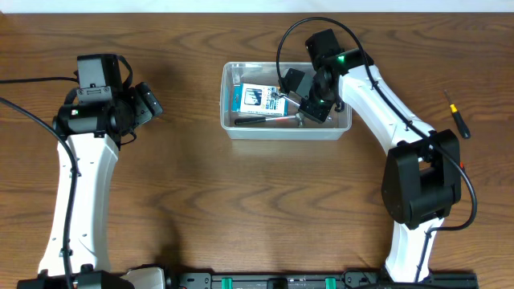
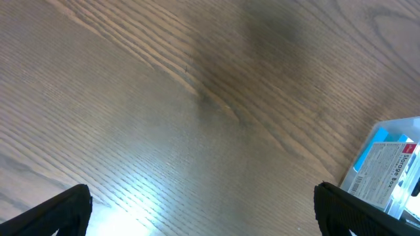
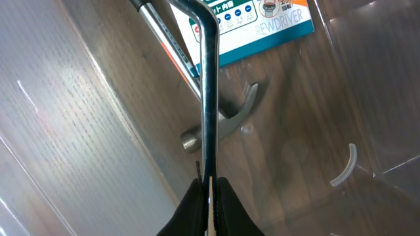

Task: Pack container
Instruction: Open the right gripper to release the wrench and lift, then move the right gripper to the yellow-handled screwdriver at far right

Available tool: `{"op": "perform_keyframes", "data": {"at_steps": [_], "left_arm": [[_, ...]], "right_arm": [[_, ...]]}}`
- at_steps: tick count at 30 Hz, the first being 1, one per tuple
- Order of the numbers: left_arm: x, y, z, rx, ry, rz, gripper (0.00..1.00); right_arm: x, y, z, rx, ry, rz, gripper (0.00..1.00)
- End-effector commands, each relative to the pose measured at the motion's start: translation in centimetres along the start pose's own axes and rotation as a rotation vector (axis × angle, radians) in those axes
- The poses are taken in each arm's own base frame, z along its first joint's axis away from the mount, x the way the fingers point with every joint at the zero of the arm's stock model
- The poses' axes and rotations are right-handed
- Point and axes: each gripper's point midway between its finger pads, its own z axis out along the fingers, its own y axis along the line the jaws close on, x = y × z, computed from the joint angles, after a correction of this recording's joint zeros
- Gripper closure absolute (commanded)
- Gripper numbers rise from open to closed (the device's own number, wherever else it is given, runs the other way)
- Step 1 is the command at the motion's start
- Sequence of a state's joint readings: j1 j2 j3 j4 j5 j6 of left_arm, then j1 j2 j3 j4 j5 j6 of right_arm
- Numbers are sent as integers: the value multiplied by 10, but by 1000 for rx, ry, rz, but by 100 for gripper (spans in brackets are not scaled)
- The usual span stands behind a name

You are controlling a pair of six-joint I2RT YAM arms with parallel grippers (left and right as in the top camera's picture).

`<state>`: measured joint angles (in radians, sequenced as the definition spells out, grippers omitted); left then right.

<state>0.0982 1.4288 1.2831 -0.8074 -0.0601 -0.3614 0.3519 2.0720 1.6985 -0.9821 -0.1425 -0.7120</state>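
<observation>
The long L-shaped metal key is inside the container's sides, above the hammer's head, and would land in the container (image 1: 285,133). It is now time for my right gripper to open.
The clear plastic container (image 1: 285,133) stands at the back middle of the table. In it lie a blue-and-white box (image 1: 259,98) and a small claw hammer (image 1: 265,120). My right gripper (image 1: 312,103) is inside the container, shut on a long L-shaped metal key (image 3: 209,98) that it holds above the hammer's head (image 3: 220,128). The box (image 3: 262,23) lies beyond the key. My left gripper (image 1: 149,103) is open and empty over bare table, left of the container. The left wrist view shows the wide-open left gripper (image 2: 210,216) and the container's corner (image 2: 401,124) with the box (image 2: 387,167).
A small screwdriver with a black handle (image 1: 456,114) lies on the wooden table to the right of the right arm. The container's clear side wall (image 3: 72,105) rises close in front of the held key.
</observation>
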Motion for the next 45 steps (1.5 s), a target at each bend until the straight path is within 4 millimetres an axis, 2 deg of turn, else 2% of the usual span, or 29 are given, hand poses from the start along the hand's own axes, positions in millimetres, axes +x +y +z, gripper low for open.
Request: {"op": "perform_keyframes", "data": {"at_steps": [1, 4, 7, 8, 16, 18, 20, 22, 24, 26, 28, 31, 36, 41, 45], "left_arm": [[0, 5, 1, -19, -2, 14, 2], [0, 5, 1, -19, -2, 14, 2], [0, 5, 1, -19, -2, 14, 2], [0, 5, 1, -19, -2, 14, 2], [0, 5, 1, -19, -2, 14, 2], [0, 5, 1, -19, -2, 14, 2], [0, 5, 1, -19, -2, 14, 2], [0, 5, 1, -19, -2, 14, 2], [0, 5, 1, -19, -2, 14, 2], [0, 5, 1, -19, -2, 14, 2], [0, 5, 1, -19, -2, 14, 2], [0, 5, 1, -19, -2, 14, 2], [0, 5, 1, -19, -2, 14, 2], [0, 5, 1, -19, -2, 14, 2], [0, 5, 0, -19, -2, 14, 2]], "right_arm": [[-1, 7, 6, -25, 3, 6, 95], [-1, 8, 6, -27, 4, 6, 89], [-1, 8, 6, -28, 5, 8, 67], [-1, 8, 6, -28, 5, 13, 63], [-7, 10, 3, -33, -13, 52, 44], [-15, 5, -6, -15, -38, 103, 40], [-26, -1, -24, 9, -72, 158, 37], [-36, -15, -51, 64, -103, 227, 36], [-35, -38, -82, 170, -102, 341, 31], [-23, -61, -114, 278, -84, 443, 28], [-2, -81, -143, 358, -49, 501, 28], [39, -102, -170, 413, 13, 585, 28], [125, -125, -185, 408, 114, 848, 25], [196, -146, -194, 421, 160, 1005, 26], [244, -156, -200, 430, 191, 1066, 28]]}}
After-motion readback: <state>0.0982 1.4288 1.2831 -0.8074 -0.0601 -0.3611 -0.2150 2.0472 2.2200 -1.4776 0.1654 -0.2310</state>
